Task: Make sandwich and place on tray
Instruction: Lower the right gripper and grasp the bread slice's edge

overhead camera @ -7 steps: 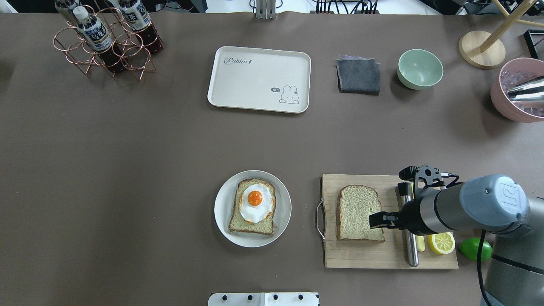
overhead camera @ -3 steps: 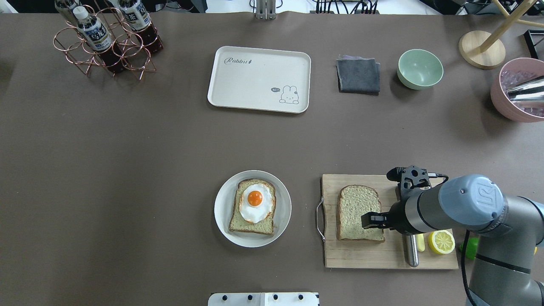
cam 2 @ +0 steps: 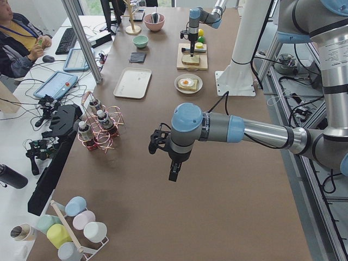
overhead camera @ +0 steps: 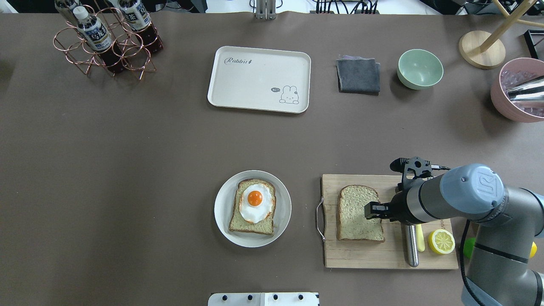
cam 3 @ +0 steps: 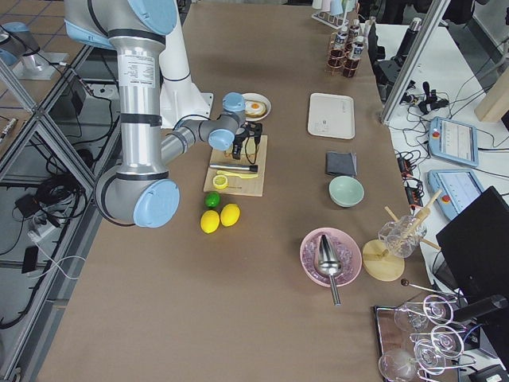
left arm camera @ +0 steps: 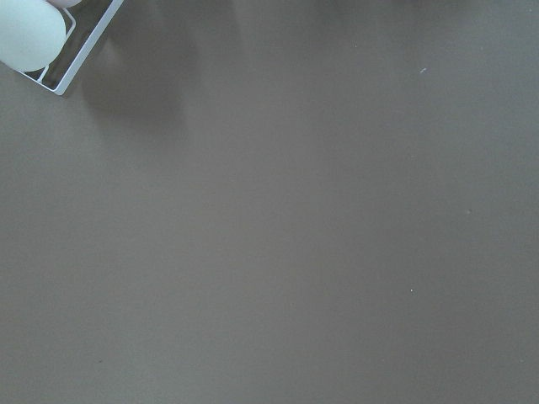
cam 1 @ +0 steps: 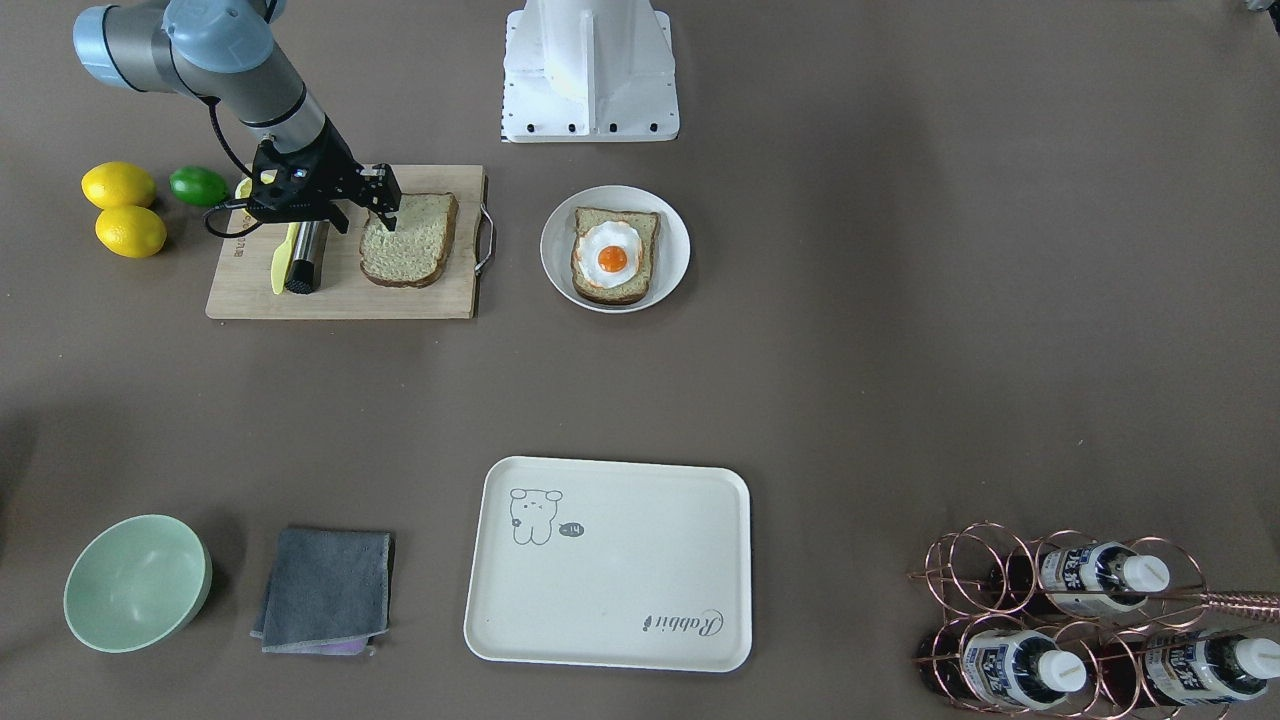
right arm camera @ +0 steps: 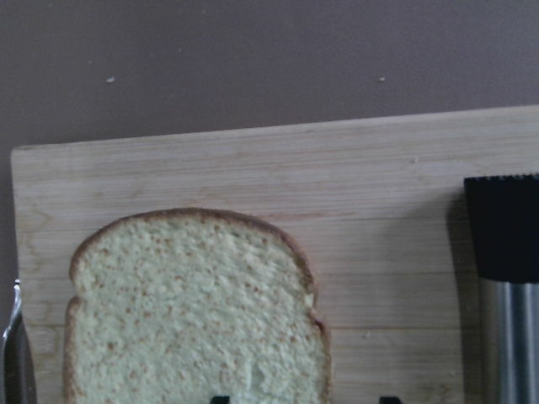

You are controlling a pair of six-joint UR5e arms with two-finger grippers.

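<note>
My right gripper should next grab the bread slice, which is to top the egg sandwich (cam 1: 612, 256), by its side crust (cam 1: 367, 240) beside the black and silver cylinder.
One bread slice (overhead camera: 357, 212) lies flat on the wooden cutting board (overhead camera: 365, 257). My right gripper (overhead camera: 372, 210) hangs over the slice's right edge. In the right wrist view its fingertips (right arm camera: 221, 399) stand wide apart at the bottom edge, open and empty, over the slice (right arm camera: 198, 311). A second slice topped with a fried egg (overhead camera: 255, 200) sits on the white plate (overhead camera: 280, 221). The cream tray (overhead camera: 259, 78) is empty at the far middle. My left gripper (cam 2: 173, 173) hangs over bare table far to the left; I cannot tell if it is open.
A steel-handled muddler (overhead camera: 410, 246), a lemon half (overhead camera: 441, 242) and a yellow peeler lie on the board's right side. Whole lemons (cam 1: 120, 185) and a lime (cam 1: 198, 184) lie beside it. A grey cloth (overhead camera: 358, 75), a green bowl (overhead camera: 420, 69) and a bottle rack (overhead camera: 106, 40) stand at the far side.
My right gripper has moved a little left and toward the far side over the slice's right edge. The bread, plate and tray have not moved.
</note>
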